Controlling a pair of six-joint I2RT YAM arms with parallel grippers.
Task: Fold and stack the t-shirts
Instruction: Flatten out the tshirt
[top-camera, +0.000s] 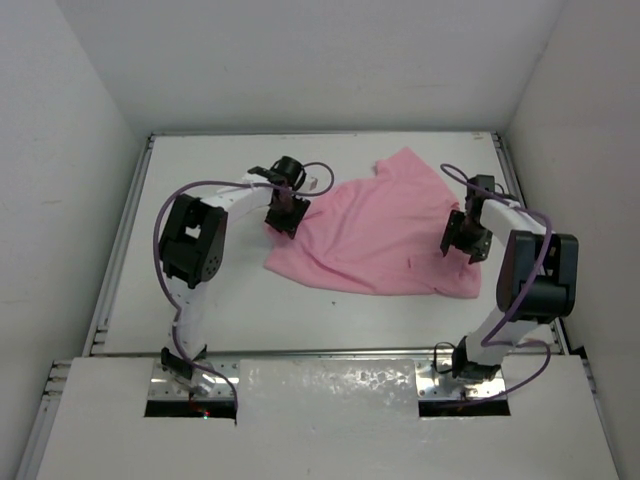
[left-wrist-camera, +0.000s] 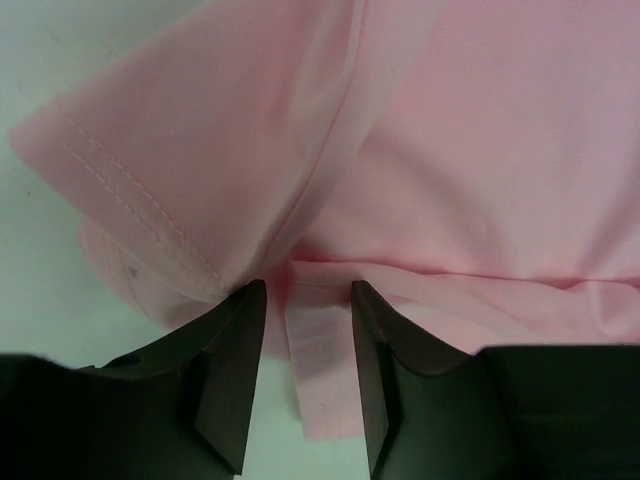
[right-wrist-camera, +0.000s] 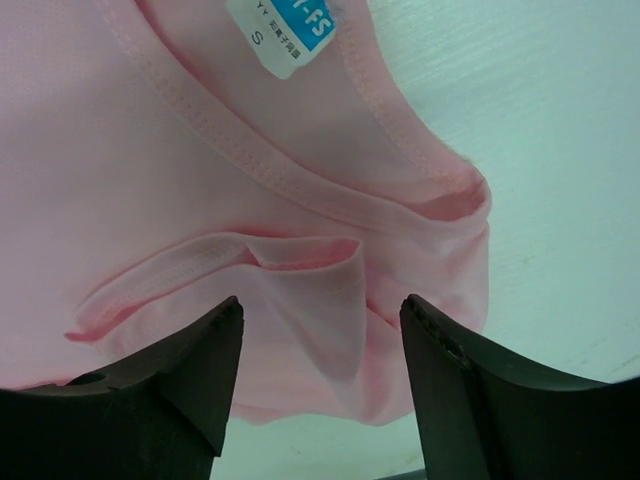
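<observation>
The pink t-shirt (top-camera: 380, 230) needs to be spread flat for folding, so my right gripper should next grab the raised fold (top-camera: 462, 256) beside the collar.
The pink t-shirt (top-camera: 380, 230) lies crumpled and spread out at the middle-back of the white table. My left gripper (top-camera: 287, 212) is at the shirt's left edge, by the bottom hem. In the left wrist view (left-wrist-camera: 308, 285) its jaws are half apart, with a narrow strip of the shirt (left-wrist-camera: 480, 150) lying between them and table showing beside the strip. My right gripper (top-camera: 462, 238) is at the shirt's right edge. In the right wrist view (right-wrist-camera: 320, 305) it is wide open, straddling a raised fold of the shirt (right-wrist-camera: 150, 150) just below the collar and its size label (right-wrist-camera: 290, 30).
The white table (top-camera: 200, 300) is boxed in by white walls on the left, back and right, with raised rails along its side edges (top-camera: 118, 250). A white shelf (top-camera: 330, 400) covers the near edge around the arm bases.
</observation>
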